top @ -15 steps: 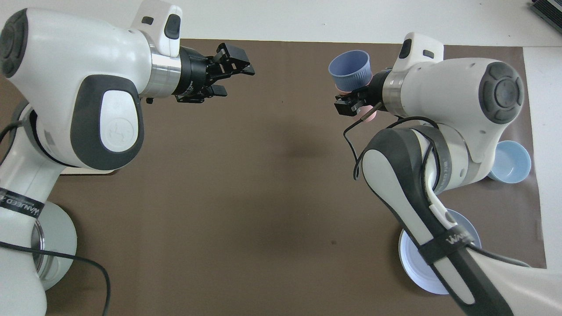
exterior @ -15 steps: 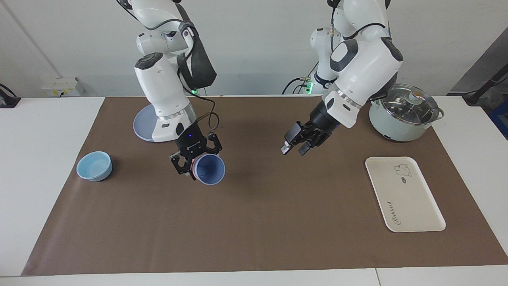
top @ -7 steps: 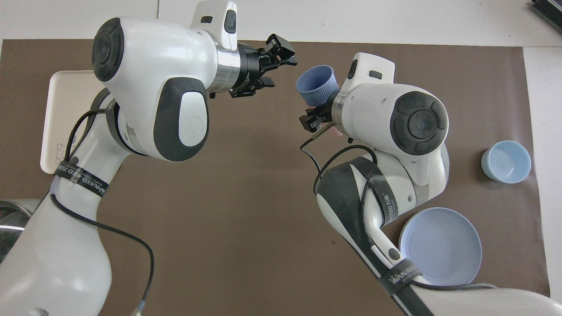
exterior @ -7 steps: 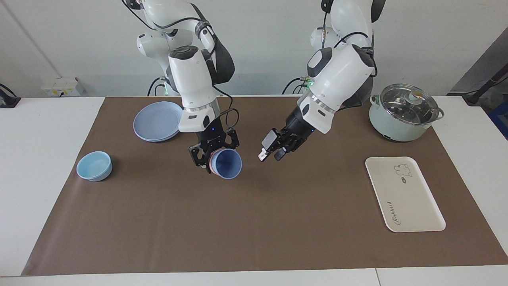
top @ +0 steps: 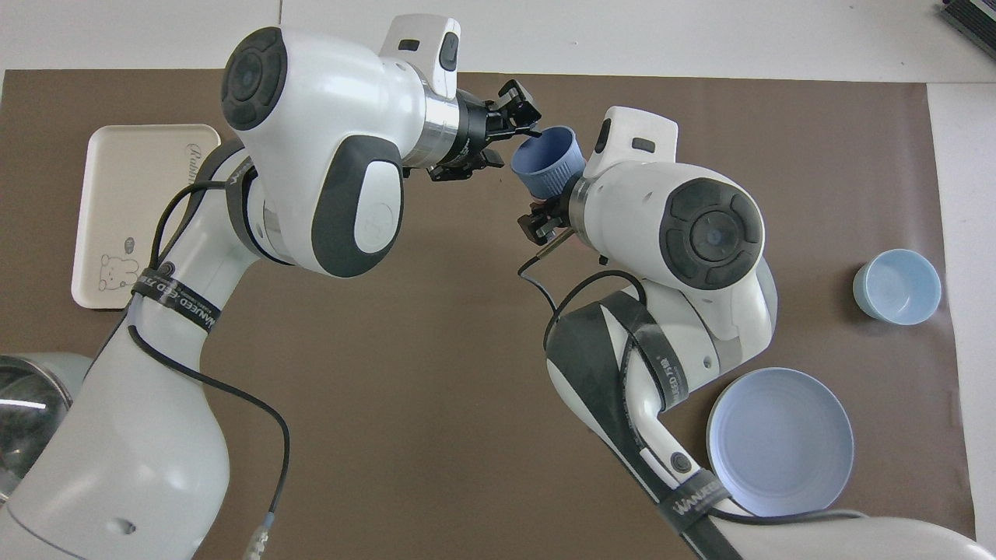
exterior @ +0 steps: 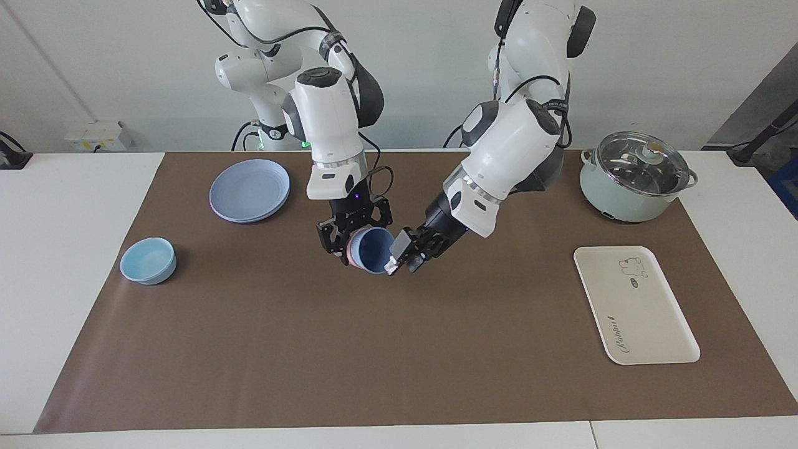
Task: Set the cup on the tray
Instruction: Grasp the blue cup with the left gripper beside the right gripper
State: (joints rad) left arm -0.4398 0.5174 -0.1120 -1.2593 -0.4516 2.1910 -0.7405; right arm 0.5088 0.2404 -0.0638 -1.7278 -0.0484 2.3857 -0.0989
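Observation:
My left gripper should next grab the blue cup by its free rim (top: pixel 519 151), as the pink cup and my right gripper crowd the blue cup's base.
The periwinkle-blue cup (exterior: pixel 373 251) is held in the air over the middle of the mat, tipped on its side, with a pink cup (exterior: pixel 351 252) stacked around its base. My right gripper (exterior: pixel 356 244) is shut on this stack; the blue cup also shows in the overhead view (top: pixel 546 159). My left gripper (exterior: pixel 404 255) is open right beside the cup's rim, also in the overhead view (top: pixel 520 131); I cannot tell whether it touches. The cream tray (exterior: pixel 648 318) lies at the left arm's end of the table, also in the overhead view (top: pixel 128 187), with nothing on it.
A pale green pot with a glass lid (exterior: pixel 634 178) stands nearer to the robots than the tray. A round blue plate (exterior: pixel 249 189) and a light-blue bowl (exterior: pixel 148 260) lie toward the right arm's end. The brown mat (exterior: pixel 399 349) covers the table.
Both arms have moved toward the middle of the mat. The right gripper carried the stacked cups toward the left gripper, which has closed in on the blue cup's rim.

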